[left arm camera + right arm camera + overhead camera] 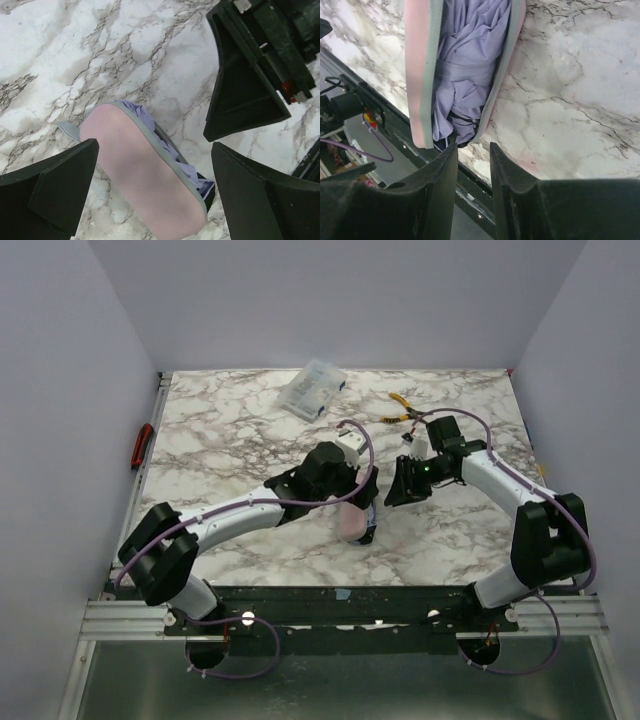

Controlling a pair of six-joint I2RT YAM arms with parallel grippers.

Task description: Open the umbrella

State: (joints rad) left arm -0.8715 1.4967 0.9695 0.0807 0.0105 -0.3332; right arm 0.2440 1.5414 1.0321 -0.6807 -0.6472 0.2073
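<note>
Next, my left gripper grabs the case's pink side by its grey zip edge [434, 47]. This leaves the umbrella [470, 60] free for my right gripper.
The umbrella [470, 60] is folded, pale lavender, and lies inside a pink zip case [417, 65] whose zipper is open. The case [350, 522] lies on the marble table near its front edge. In the left wrist view the case [145, 175] shows its pink side, with lavender fabric [145, 117] bulging out along the grey zip. My left gripper [155, 146] is open, one finger on each side of the case, not gripping. My right gripper [472, 146] is narrowly open and empty at the case's open end. No shaft or handle knob shows.
A clear plastic box [312, 388] and yellow-handled pliers [400, 408] lie at the back of the table. A red-handled tool [143, 445] sits at the left edge. The black front rail [470, 195] runs just beyond the case's end. The right gripper's finger [240, 85] is close to my left gripper.
</note>
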